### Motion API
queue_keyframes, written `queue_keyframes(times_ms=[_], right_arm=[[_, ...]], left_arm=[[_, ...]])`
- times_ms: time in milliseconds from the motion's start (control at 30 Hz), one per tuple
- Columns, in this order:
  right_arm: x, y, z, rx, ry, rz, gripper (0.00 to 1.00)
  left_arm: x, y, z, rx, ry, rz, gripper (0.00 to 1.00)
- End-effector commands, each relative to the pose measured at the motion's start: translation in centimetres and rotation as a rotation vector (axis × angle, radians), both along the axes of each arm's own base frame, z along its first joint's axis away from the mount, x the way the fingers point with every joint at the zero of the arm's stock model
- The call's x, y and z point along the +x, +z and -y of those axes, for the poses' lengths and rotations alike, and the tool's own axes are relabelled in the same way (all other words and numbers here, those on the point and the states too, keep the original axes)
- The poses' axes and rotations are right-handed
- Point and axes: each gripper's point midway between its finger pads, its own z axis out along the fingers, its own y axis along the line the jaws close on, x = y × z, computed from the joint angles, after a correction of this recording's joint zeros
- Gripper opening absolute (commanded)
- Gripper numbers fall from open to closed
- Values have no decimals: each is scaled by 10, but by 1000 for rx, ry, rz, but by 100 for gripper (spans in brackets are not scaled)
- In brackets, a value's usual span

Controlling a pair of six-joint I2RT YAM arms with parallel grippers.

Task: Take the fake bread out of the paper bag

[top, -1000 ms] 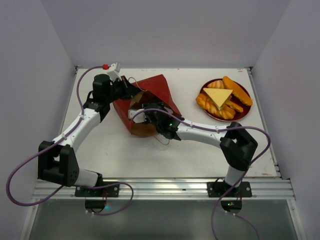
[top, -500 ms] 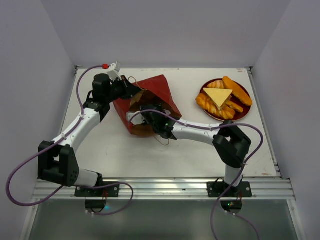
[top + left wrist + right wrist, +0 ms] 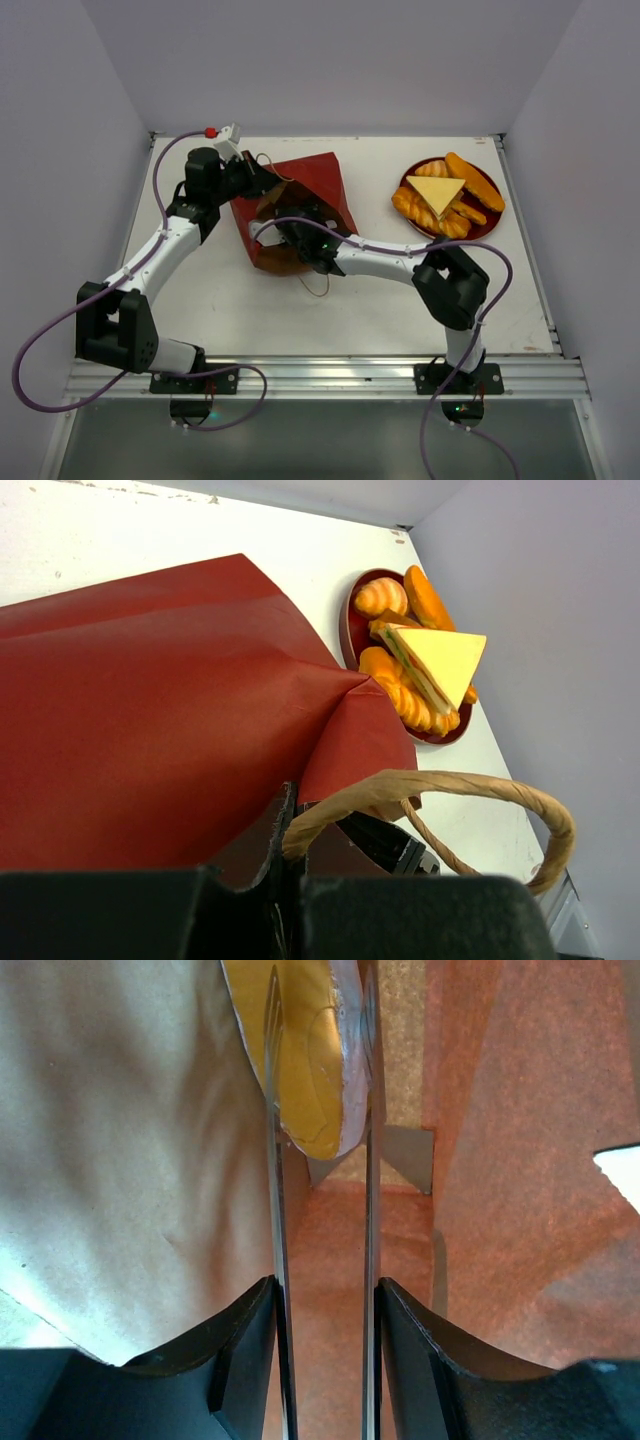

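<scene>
My right gripper closes on the golden fake bread (image 3: pixel 318 1068) next, since the bread's near end is between my fingers. Closing now would catch it.
The red paper bag (image 3: pixel 318 183) lies on its side at the table's middle, mouth toward the near left. My left gripper (image 3: pixel 262 184) is shut on the bag's rim by a brown handle (image 3: pixel 450 785), its jaws pinching the paper edge (image 3: pixel 283 875). My right gripper (image 3: pixel 292 230) is reached inside the bag mouth. In the right wrist view its fingers (image 3: pixel 272 1160) close on a glossy golden piece of fake bread (image 3: pixel 315 1060) against the kraft lining (image 3: pixel 120 1160). Other fake bread, with a pale yellow triangular slice (image 3: pixel 436 192), sits outside the bag.
The dark-red plate (image 3: pixel 486 229) holding the pastries stands at the back right, also in the left wrist view (image 3: pixel 350 630). A loose handle loop (image 3: pixel 320 285) lies on the table by the bag mouth. Walls enclose the table on three sides.
My right arm has reached further left and deeper into the bag, its elbow shifting left. The left arm has stayed put, while the bag's rim has shifted slightly.
</scene>
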Motion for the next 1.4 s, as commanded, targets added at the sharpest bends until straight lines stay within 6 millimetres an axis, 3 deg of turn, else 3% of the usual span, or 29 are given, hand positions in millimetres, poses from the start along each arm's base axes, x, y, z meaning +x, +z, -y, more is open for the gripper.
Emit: queue_keyframes(times_ms=[0,100,300,433,633,900,1100,1367], right_arm=[[9,8,9,-66,-30,21,47],[9,3,11,-76,-33,3,42],[6,-2,16,-85,-38,-27,12],[3,-2,18,-81,-31,-40,2],[-1,2,22,-69,-25,-45,0],[-18,28,35,8,-6,-50,0],[-34,28,46,37,2,-70,0],[-57,61,52,165,33,-113,0]], left_arm=[[-3,13,7,-13,-31,26,0],[-3,14,6,-13,-29,28,0],[-3,13,6,-13,-31,30,0],[-2,14,6,-15,-29,30,0],[0,15,5,-11,-21,35,0],[5,11,4,-4,-10,29,0],[8,7,5,-7,-5,21,0],[12,1,4,0,8,10,0]])
